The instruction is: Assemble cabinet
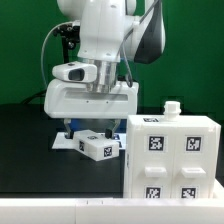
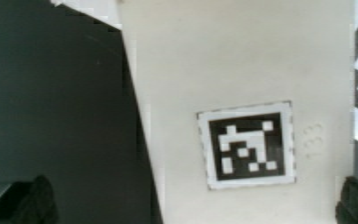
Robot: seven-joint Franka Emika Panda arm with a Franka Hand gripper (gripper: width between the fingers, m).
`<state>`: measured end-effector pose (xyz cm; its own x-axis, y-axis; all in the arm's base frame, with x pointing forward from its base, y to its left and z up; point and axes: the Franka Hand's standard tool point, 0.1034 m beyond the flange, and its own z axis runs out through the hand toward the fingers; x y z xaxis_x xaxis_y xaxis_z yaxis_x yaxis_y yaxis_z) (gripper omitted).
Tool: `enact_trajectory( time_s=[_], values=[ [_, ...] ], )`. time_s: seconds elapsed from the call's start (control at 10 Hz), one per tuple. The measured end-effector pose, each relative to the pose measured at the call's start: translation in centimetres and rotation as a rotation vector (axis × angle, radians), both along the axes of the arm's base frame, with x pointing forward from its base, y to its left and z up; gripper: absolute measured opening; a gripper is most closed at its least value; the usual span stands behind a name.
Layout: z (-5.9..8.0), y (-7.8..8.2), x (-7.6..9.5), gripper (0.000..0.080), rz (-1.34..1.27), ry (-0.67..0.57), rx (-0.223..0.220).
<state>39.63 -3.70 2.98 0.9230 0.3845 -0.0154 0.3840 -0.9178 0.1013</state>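
Observation:
A dark gap shows beside the tagged block and my fingers are near the block's top, so it is too early to close; my gripper lowers first, then closes.
The cabinet's big white box (image 1: 170, 160) stands at the exterior view's right, with several square tags on its front and a small knob (image 1: 172, 104) on top. A smaller white tagged part (image 1: 95, 147) lies on the black table under my hand. My gripper (image 1: 95, 128) hangs just above it, open. In the wrist view a long white panel (image 2: 194, 90) with one tag (image 2: 247, 150) lies between the fingers of my gripper (image 2: 185, 205). The dark fingertips (image 2: 16, 200) stand wide apart. One side of the panel is close to a finger and a gap shows on the other. Nothing is held.
The black table (image 1: 25, 150) stretches to the exterior view's left. Its white front edge (image 1: 60, 212) runs along the bottom. The arm's white body (image 1: 100, 30) and black cables (image 1: 50, 50) rise behind, against a green wall.

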Motion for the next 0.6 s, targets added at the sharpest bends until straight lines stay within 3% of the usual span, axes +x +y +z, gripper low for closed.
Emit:
enact_trajectory(
  time_s=[0.2, 0.6],
  values=[
    [-0.1, -0.2, -0.2, 0.0797, -0.019, 0.023, 0.012],
    [0.4, 1.4, -0.1, 0.0797, -0.04, 0.062, 0.043]
  ],
)
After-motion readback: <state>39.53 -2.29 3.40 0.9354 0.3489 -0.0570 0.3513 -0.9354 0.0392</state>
